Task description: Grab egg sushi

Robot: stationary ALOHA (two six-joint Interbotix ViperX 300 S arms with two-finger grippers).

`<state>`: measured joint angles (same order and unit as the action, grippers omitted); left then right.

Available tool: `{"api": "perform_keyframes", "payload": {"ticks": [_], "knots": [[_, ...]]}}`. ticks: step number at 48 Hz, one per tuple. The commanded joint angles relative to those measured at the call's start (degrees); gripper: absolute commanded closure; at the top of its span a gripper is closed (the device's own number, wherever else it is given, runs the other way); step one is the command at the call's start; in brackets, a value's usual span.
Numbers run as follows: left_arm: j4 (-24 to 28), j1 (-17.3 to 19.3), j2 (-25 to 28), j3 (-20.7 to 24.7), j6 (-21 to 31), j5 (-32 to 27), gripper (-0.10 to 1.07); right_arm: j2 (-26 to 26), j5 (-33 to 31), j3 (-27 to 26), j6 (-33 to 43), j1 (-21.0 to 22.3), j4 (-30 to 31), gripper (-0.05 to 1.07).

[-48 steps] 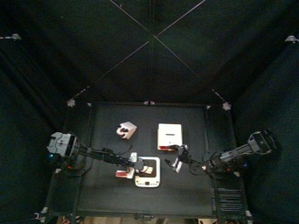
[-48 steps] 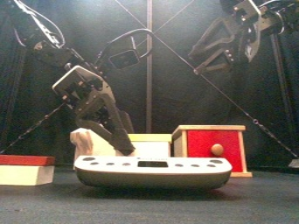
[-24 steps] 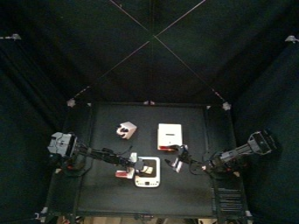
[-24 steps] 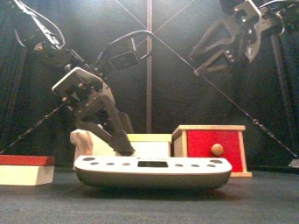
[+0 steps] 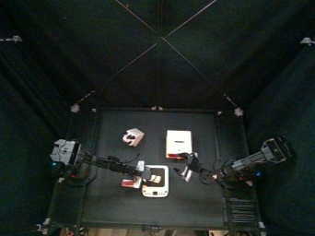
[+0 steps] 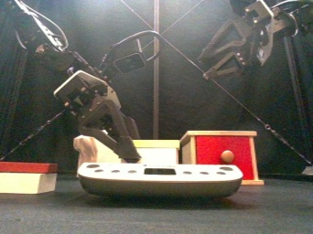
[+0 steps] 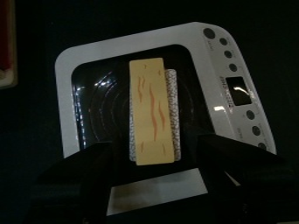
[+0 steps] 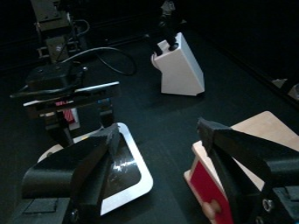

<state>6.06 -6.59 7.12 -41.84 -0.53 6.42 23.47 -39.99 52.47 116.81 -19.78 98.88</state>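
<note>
The left gripper next has to take hold of its long sides at one end (image 7: 156,152) to pick the egg sushi (image 7: 155,112) up off the dark plate.
The egg sushi (image 7: 155,112), a yellow omelette slab on white rice, lies on the dark glass top of a white electric hob. My left gripper (image 7: 158,151) is open, with one jaw on each side of the sushi's near end, close above the hob. In the top view the left gripper (image 5: 144,173) is at the hob (image 5: 154,191). In the front view it (image 6: 120,137) hangs right behind the hob's front edge, above which the sushi shows. My right gripper (image 8: 170,166) is open and empty, held high at the right (image 6: 244,41).
A red box with a knob (image 6: 222,155) stands behind the hob. A red and white piece (image 6: 27,176) lies at the left. A white and pink holder (image 5: 132,137) stands farther back on the table.
</note>
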Motion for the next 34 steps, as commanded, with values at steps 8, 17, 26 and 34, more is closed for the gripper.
{"api": "perform_keyframes", "payload": {"ticks": [8, 17, 26, 34], "knots": [[0.26, 0.09, -0.35, 0.97, -0.09, 0.26, 0.10, 1.05, -0.09, -0.44, 0.09, 0.09, 0.18, 0.02], [0.18, 0.09, -0.44, 1.05, 0.00, 0.18, 0.23, 1.14, -0.09, -0.44, 0.09, 0.09, 0.18, 0.02], [0.18, 0.09, -1.32, 1.32, 0.00, 0.00, 0.31, 1.14, -0.09, -0.44, 0.09, 0.09, 0.18, 0.02], [0.18, 0.09, -2.90, 1.05, 0.00, 0.00, 0.33, 1.05, -0.09, -0.44, 0.09, 0.00, 0.18, 0.02]]}}
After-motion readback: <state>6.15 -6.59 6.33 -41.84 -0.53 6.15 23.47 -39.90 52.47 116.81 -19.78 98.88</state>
